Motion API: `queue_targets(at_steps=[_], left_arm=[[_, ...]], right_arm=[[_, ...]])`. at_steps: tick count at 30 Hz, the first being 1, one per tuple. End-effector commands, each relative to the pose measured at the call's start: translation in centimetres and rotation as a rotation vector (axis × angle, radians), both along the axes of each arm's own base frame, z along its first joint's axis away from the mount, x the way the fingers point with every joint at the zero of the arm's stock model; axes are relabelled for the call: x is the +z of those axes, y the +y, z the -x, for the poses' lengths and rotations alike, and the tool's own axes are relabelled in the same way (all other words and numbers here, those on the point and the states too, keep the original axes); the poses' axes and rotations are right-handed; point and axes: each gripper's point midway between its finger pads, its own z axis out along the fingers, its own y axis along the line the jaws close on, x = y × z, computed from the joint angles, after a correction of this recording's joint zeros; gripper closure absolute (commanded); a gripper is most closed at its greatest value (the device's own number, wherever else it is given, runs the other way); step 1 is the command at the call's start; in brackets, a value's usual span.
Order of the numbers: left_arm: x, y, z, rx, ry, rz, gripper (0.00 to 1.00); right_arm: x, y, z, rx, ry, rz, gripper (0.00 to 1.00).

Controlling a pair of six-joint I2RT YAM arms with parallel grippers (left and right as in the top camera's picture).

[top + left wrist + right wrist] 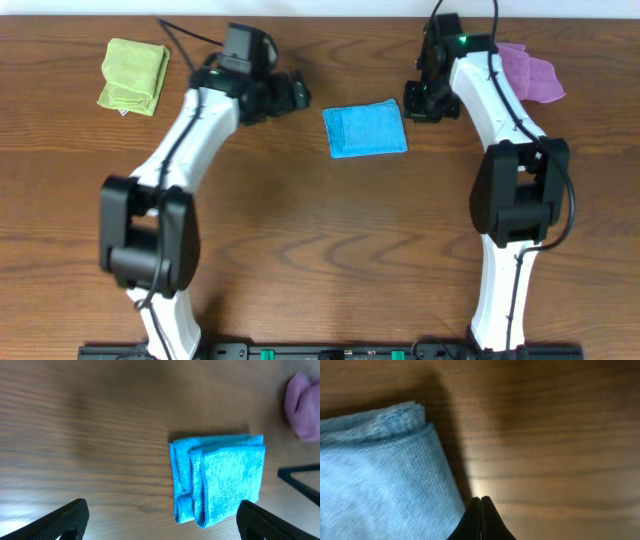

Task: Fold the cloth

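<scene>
My left gripper is beside the blue cloth's stacked layers at the edge [333, 132] [184, 481] and should grab them next. It should then lay the cloth, still folded, on the green cloth.
A blue cloth [365, 129] lies folded into a small rectangle on the table's middle back. In the left wrist view the blue cloth [218, 477] shows stacked folded layers. My left gripper [298, 94] is open and empty, just left of the cloth; its fingers [160, 522] spread wide at the frame's bottom. My right gripper [418, 105] is shut and empty, beside the cloth's right edge. In the right wrist view its closed fingertips [481, 502] sit next to the blue cloth [380, 480].
A folded green cloth [134, 75] lies at the back left. A purple cloth [533, 72] lies at the back right, also seen in the left wrist view [303, 406]. The wooden table [320, 250] stretches toward the front.
</scene>
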Motion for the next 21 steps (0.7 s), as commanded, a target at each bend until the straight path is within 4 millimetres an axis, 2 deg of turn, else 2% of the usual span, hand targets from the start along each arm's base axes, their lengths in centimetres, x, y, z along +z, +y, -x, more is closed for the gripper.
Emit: queue_targets(at_steps=[1,5,10,14,21], left_arm=[[-2.4,-2.6,1.0,-0.056,0.052,0.034,0.04],[-4.9,-4.1,1.2,-0.049,0.096,0.041,0.05],[-6.6,-4.4,1.2,-0.020,0.138,0.060,0.04],[-6.5,-5.8,1.2,-0.054,0.146,0.137,0.05],[-6.7,-6.1,1.4,-0.062,0.155,0.143,0.05]], right_arm=[[-0.1,0.2,0.0,-0.011,-0.028,0.011,0.98],[-1.2,0.4,-0.2,-0.020,-0.045,0.006,0.98],[-1.5,0.8,-0.8,-0.019,-0.074,0.000,0.98],[-1.8,1.5,-1.3,-0.010,-0.093,-0.005,0.98],[-3.0,2.7,-1.4,-0.010,-0.081,-0.039,0.98]])
